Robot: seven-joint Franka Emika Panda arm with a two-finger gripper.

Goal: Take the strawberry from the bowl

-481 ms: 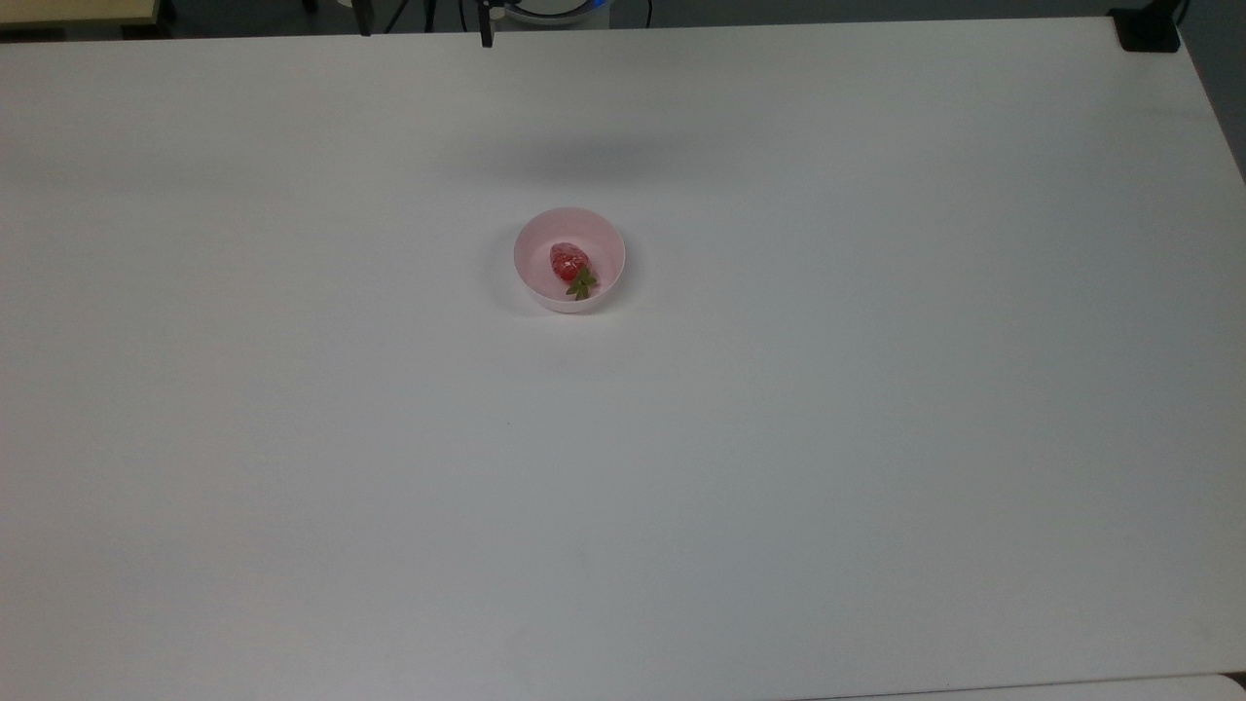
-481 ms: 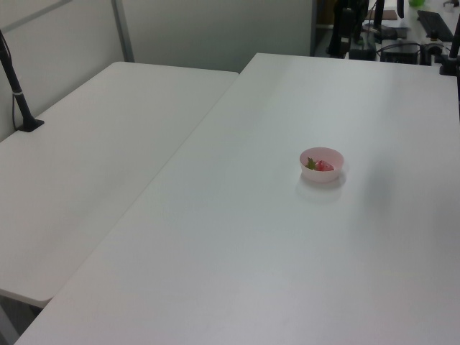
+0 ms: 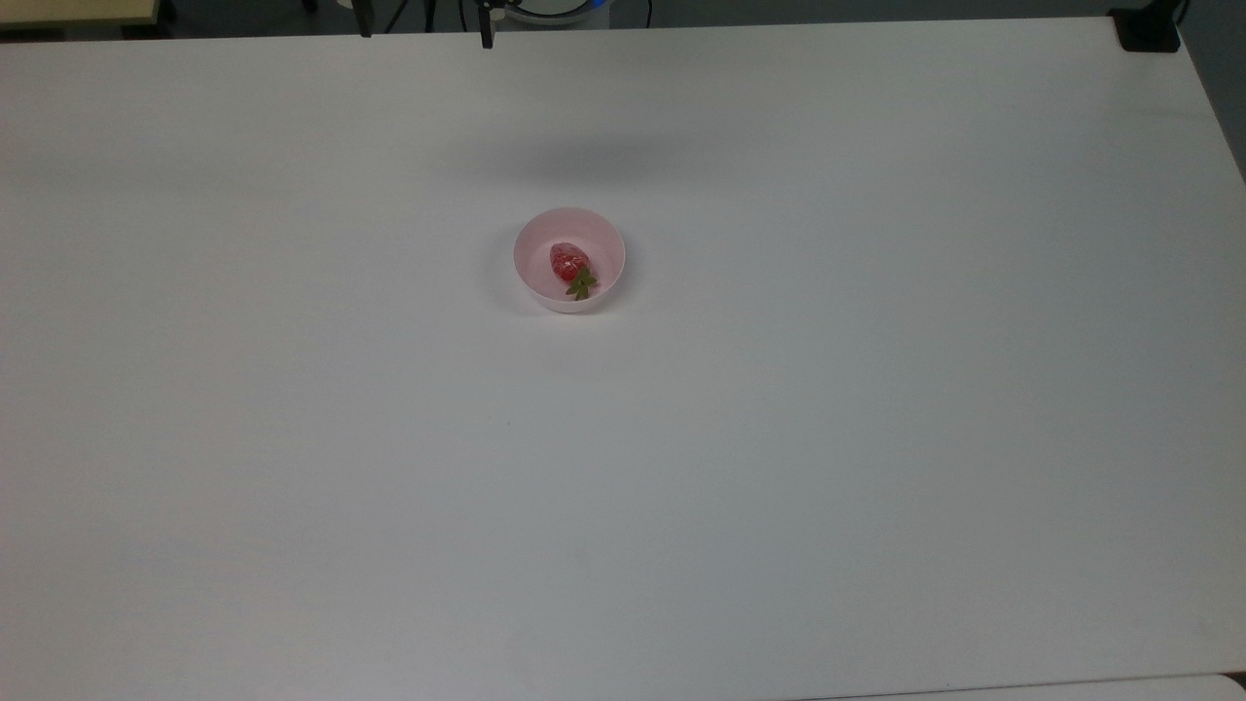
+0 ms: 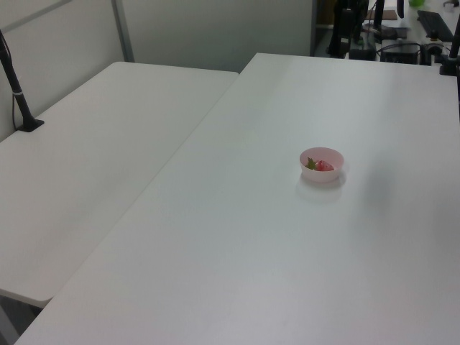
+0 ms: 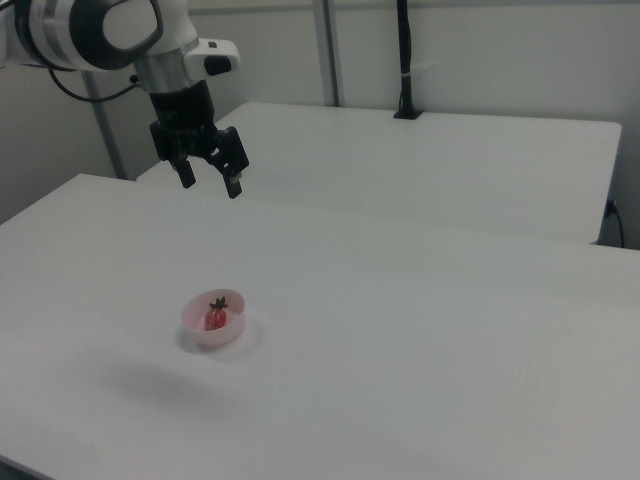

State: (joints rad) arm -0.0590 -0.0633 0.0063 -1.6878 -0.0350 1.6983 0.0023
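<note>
I next need to take hold of the strawberry by its glossy red body, and then I need to lift it up out of the pink bowl point(image 4: 321, 176).
A small pale pink bowl point(image 3: 527, 276) point(image 4: 321, 176) point(image 5: 203, 338) stands on the white table, a little above the middle in the top view. A glossy red strawberry point(image 3: 568, 263) point(image 4: 324, 166) point(image 5: 215, 318) with a green leafy top lies inside it. In the right view my gripper point(image 5: 210, 187) hangs high over the table, up and slightly to the left of the bowl, well apart from it. Its two black fingers point down, open, with nothing between them.
A second white table point(image 4: 93, 158) point(image 5: 450, 160) adjoins this one. A black pole on a clamp point(image 4: 18, 97) point(image 5: 404, 60) rises from that table's far edge. A black clamp point(image 3: 1147, 29) sits at the top right corner in the top view.
</note>
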